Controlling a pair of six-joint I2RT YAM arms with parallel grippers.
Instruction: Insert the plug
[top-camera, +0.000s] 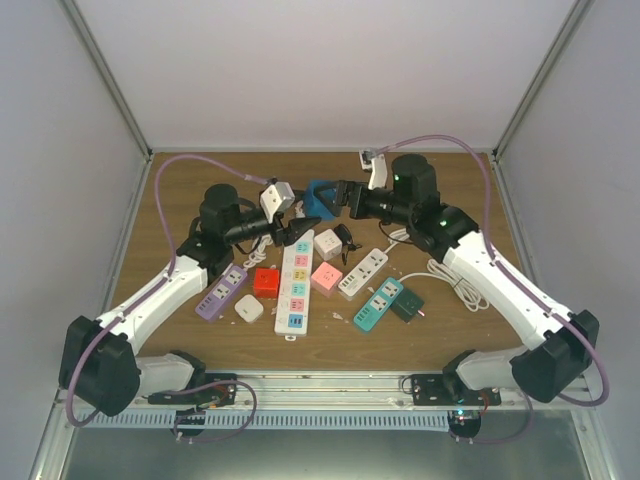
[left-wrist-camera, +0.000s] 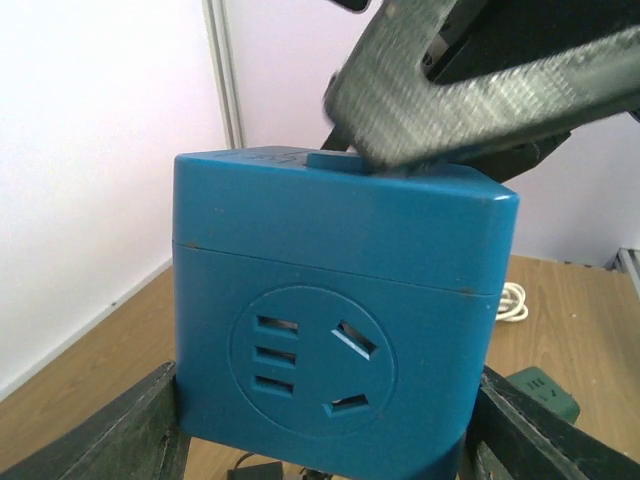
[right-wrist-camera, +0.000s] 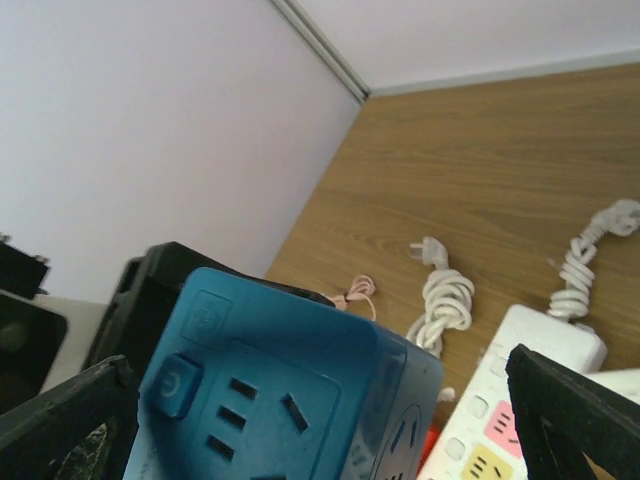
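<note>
I need to grab the blue cube socket (top-camera: 320, 197) by its sides with my right gripper, with the button side towards the palm. Then the socket's opposite side stays free to insert the plug.
A blue cube socket (top-camera: 320, 197) hangs above the back of the table, my left gripper (top-camera: 308, 215) shut on its sides. In the left wrist view the cube (left-wrist-camera: 330, 300) fills the frame, its round socket face towards the camera, with a finger (left-wrist-camera: 110, 430) against each lower side. My right gripper (top-camera: 341, 196) stands wide open around the same cube (right-wrist-camera: 290, 370); its fingers (right-wrist-camera: 570, 410) are apart from the cube, and one crosses above the cube in the left wrist view. Neither gripper holds a plug. A white plug (right-wrist-camera: 428, 252) on a coiled cable lies on the table.
Below the grippers lie a long white power strip (top-camera: 296, 280), purple strip (top-camera: 222, 292), red cube (top-camera: 266, 282), pink socket (top-camera: 326, 276), white strip (top-camera: 362, 272), teal strip (top-camera: 378, 304), dark green adapter (top-camera: 408, 305), small black plug (top-camera: 347, 238) and white cable (top-camera: 450, 280). Side walls are close.
</note>
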